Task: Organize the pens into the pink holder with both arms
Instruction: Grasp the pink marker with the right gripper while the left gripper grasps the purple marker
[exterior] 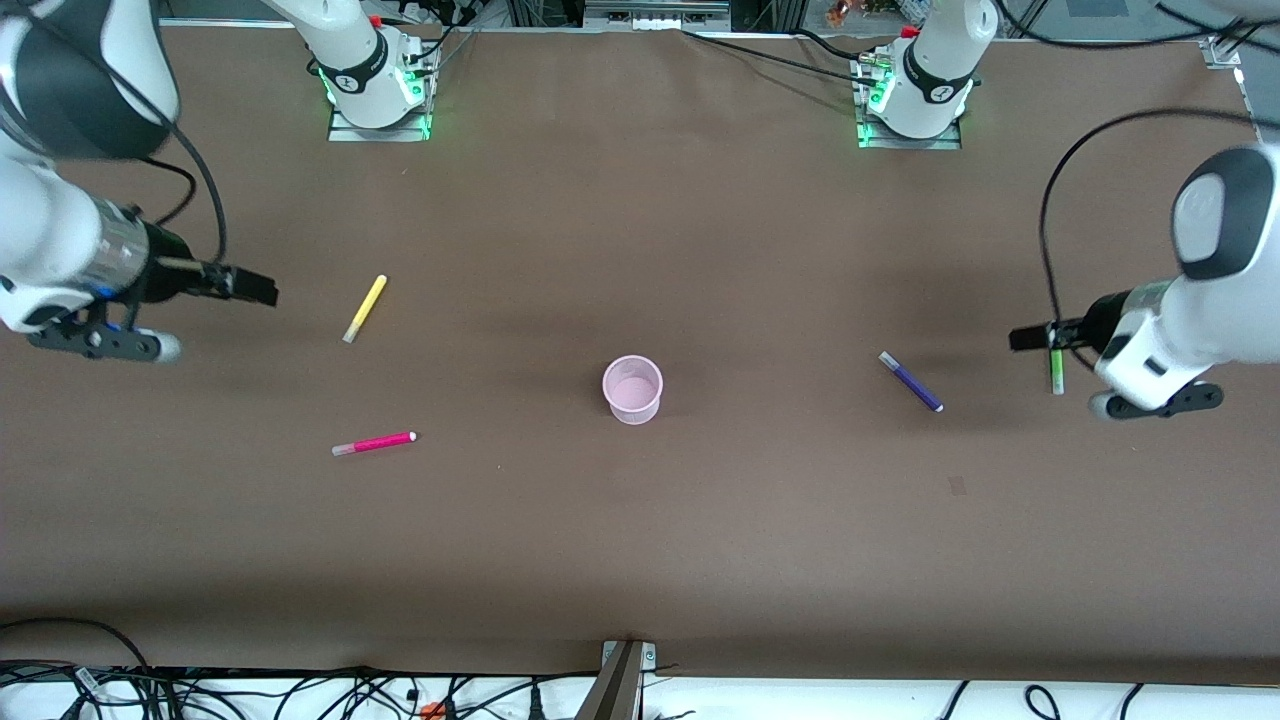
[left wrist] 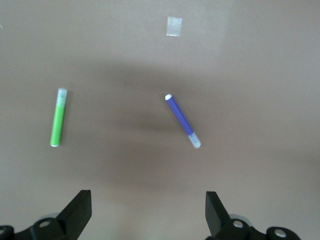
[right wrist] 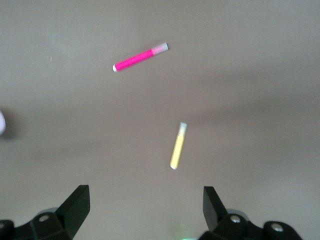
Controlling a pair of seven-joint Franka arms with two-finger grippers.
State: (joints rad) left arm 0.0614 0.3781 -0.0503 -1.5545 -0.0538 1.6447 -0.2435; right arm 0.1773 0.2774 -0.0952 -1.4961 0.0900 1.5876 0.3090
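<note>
The purple pen's pale end (exterior: 889, 360) needs to stay free to go into the pink holder. My left gripper should grab the pen by its body (exterior: 918, 388) next.
The pink holder (exterior: 632, 388) stands upright and empty at the table's middle. The yellow pen (exterior: 365, 308) and the magenta-pink pen (exterior: 374, 443) lie toward the right arm's end, the magenta one nearer the front camera. The purple pen (exterior: 911, 381) and the green pen (exterior: 1056, 371) lie toward the left arm's end. My left gripper (exterior: 1026, 338) hangs open and empty over the green pen's end; its wrist view shows the green pen (left wrist: 58, 118) and the purple pen (left wrist: 182, 121). My right gripper (exterior: 260, 289) hangs open and empty beside the yellow pen (right wrist: 178, 146); the magenta pen (right wrist: 140, 57) also shows.
The brown table (exterior: 640, 560) carries a small pale square mark (exterior: 957, 485), also in the left wrist view (left wrist: 174, 26). The arm bases (exterior: 378, 95) (exterior: 915, 100) stand at the table's edge farthest from the front camera. Cables and a metal bracket (exterior: 625, 675) lie along the edge nearest it.
</note>
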